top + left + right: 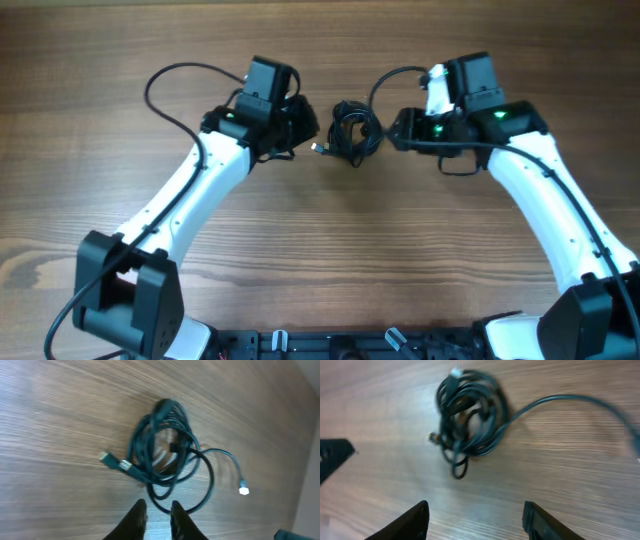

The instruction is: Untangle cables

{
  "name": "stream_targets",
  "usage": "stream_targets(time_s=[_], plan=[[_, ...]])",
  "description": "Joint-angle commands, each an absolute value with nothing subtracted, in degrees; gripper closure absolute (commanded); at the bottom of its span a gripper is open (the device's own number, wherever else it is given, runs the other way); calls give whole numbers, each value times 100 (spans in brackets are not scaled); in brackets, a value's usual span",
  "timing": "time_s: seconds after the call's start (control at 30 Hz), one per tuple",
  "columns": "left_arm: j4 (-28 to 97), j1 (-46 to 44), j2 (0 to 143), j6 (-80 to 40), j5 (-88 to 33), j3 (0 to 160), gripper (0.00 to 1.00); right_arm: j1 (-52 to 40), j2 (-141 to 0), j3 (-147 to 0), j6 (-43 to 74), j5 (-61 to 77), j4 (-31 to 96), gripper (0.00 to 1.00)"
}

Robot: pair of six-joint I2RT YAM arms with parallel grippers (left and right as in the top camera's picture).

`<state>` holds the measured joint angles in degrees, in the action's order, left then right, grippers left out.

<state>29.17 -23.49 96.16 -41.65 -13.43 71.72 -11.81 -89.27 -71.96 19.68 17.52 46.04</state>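
Observation:
My left gripper is to grab the cables next by the coil's edge beside the metal plug. The other loops then stay free to untangle.
The cables (353,130) lie as one dark tangled coil on the wooden table between both arms. In the left wrist view the coil (160,445) shows a metal plug (105,457) at its left and a white-tipped end (243,491) trailing right. My left gripper (158,506) stands just short of it, its jaws a narrow gap apart, and the coil's outer loop runs under the right fingertip (176,507). My right gripper (475,507) is wide open and holds nothing, with the coil (470,415) well ahead of it. From above, the left gripper (300,125) and the right gripper (400,130) flank the coil.
A dark cable (560,400) arcs off to the right from the coil in the right wrist view; it is the coil's own loose end. An arm wire (170,85) loops at the far left. The table (330,250) is wood.

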Motion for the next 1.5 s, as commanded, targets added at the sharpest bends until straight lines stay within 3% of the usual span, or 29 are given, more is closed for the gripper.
stream_targets(time_s=[0.0,0.13,0.33,0.63,0.8,0.97,1.17,1.27,1.47], plan=[[2161,-2670,10033,-3981,-1319,7234,64,-873,-8989,-7308,1942,1693,4681,37],[1367,-2727,10718,-3634,-1087,7234,55,-832,-8989,-7306,1796,1640,4792,34],[993,-2729,11450,-3465,-735,7234,55,-834,-8989,-7306,1826,1584,4713,35],[666,-2823,11828,-3470,-351,7234,68,-834,-8989,-7306,1822,1584,4713,39],[534,-3050,11830,-3472,-349,7234,70,-849,-8991,-7303,1800,1584,4720,39],[755,-3297,11832,-3500,427,7234,81,-851,-8991,-7264,1802,1586,4716,42],[563,-3301,11786,-3760,456,7238,96,-856,-8991,-7264,1800,1586,4698,53],[644,-3170,11292,-4547,-554,7247,96,-950,-8989,-7282,873,2488,4661,52],[751,-2526,10230,-5946,-2842,7244,96,-1164,-8989,-7631,1138,2974,4703,53]])
